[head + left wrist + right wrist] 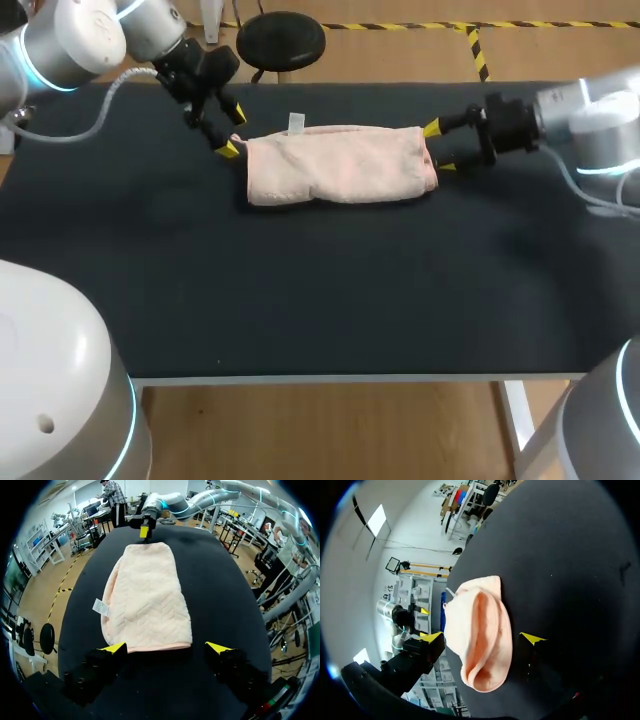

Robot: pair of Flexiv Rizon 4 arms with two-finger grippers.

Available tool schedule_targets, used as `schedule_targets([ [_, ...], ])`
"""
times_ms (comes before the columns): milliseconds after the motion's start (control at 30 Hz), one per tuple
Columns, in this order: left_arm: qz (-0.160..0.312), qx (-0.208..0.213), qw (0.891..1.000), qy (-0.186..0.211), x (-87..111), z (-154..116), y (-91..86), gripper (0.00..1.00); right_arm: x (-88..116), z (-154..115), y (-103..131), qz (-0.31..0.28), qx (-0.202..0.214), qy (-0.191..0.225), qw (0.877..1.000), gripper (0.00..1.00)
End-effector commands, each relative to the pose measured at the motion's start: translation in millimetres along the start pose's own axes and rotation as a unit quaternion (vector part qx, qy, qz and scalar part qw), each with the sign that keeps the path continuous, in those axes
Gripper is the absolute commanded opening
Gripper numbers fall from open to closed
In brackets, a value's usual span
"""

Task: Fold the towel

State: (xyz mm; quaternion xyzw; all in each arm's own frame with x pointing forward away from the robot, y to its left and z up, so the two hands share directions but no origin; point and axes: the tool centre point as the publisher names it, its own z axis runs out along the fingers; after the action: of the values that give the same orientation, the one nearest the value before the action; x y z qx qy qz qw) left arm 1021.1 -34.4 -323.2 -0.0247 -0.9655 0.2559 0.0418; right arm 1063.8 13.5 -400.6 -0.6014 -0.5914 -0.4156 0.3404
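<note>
The robot's right gripper should next pick up the towel by its rolled end (424, 165), so that it can fold the towel over toward the towel's white tag (296, 123).
A pale pink towel (340, 165) lies folded into a long bundle on the black table (300, 290), with a white tag (296, 123) sticking out at its far edge. At the towel's left end my left gripper (233, 132) is open; in the left wrist view the towel (147, 600) has its near hem just ahead of that gripper (166, 647). My right gripper (438, 147) is open at the towel's right end. In the right wrist view the rolled end of the towel (482, 630) sits between its spread fingers (482, 637), touching neither that I can see.
The black tabletop stretches wide in front of the towel to the near edge (330, 378). A narrower strip of table lies behind the towel. My right gripper (144, 531) shows at the towel's far end in the left wrist view.
</note>
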Motion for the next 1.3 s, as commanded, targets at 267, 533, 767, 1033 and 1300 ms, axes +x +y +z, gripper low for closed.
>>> schedule_targets([
  [267,0.001,0.001,1.0,0.0,-0.1,1,0.8,1.0,6,15,3,-0.013,0.049,-0.013,0.999,1.0],
  [533,0.001,0.001,1.0,0.0,-0.1,1,0.8,1.0,8,30,-3,-0.016,0.069,-0.025,0.997,1.0],
  [767,0.001,0.001,1.0,0.0,-0.1,1,0.8,1.0,14,41,-5,-0.019,0.072,-0.03,0.997,1.0],
  [1033,0.001,0.001,1.0,0.0,-0.1,1,0.8,1.0,18,43,-10,-0.01,0.057,-0.038,0.998,0.2],
  [1300,0.001,0.001,1.0,0.0,-0.1,1,0.8,1.0,29,43,-11,0.001,0.037,-0.052,0.998,0.0],
])
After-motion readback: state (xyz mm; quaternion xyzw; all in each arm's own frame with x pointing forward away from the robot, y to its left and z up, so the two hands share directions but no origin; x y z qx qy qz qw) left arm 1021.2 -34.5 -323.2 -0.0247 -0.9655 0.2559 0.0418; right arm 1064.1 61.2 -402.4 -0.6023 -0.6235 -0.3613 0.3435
